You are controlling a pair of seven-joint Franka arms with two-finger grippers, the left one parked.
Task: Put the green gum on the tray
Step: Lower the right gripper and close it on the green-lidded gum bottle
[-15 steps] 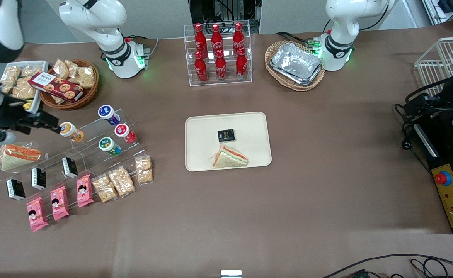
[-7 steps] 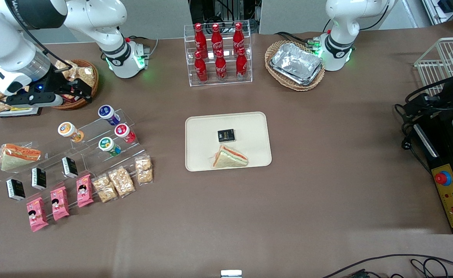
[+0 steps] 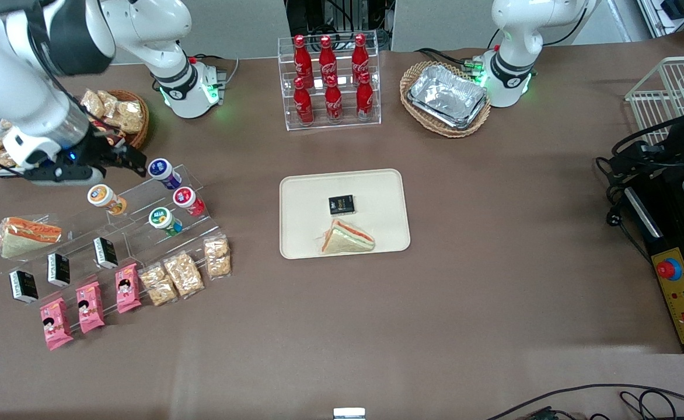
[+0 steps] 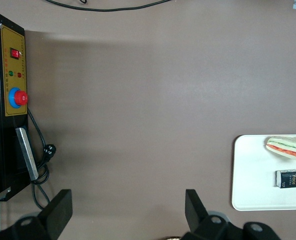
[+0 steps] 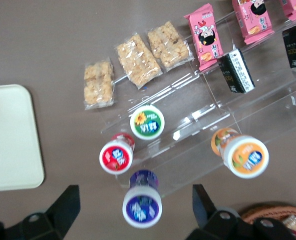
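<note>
My right gripper grabs the gum by its white lid [image 3: 159,216] next, to set the green gum on the cream tray.
The green gum [image 3: 163,220] is a small green canister with a white lid, lying on the clear acrylic stepped rack [image 3: 143,224]; it also shows in the right wrist view [image 5: 147,122]. The cream tray [image 3: 344,213] lies mid-table, holding a sandwich [image 3: 346,238] and a small black box [image 3: 341,204]; its corner shows in the right wrist view [image 5: 12,140]. My right gripper [image 3: 126,160] is open and empty, above the table just farther from the front camera than the rack, its fingers [image 5: 65,205] either side of the blue-lidded canister [image 5: 142,202].
On the rack beside the green gum lie a red canister [image 3: 188,200], the blue-lidded one [image 3: 163,171] and an orange one [image 3: 105,199]. Black boxes [image 3: 105,252], pink packets [image 3: 126,287] and snack bags [image 3: 183,273] sit nearer the camera. A wicker basket [image 3: 121,119] and cola rack [image 3: 330,81] stand farther back.
My right arm has swung in from the table's end toward the rack; the gripper now hangs open over the blue-lidded canister. Nothing on the table has moved.
</note>
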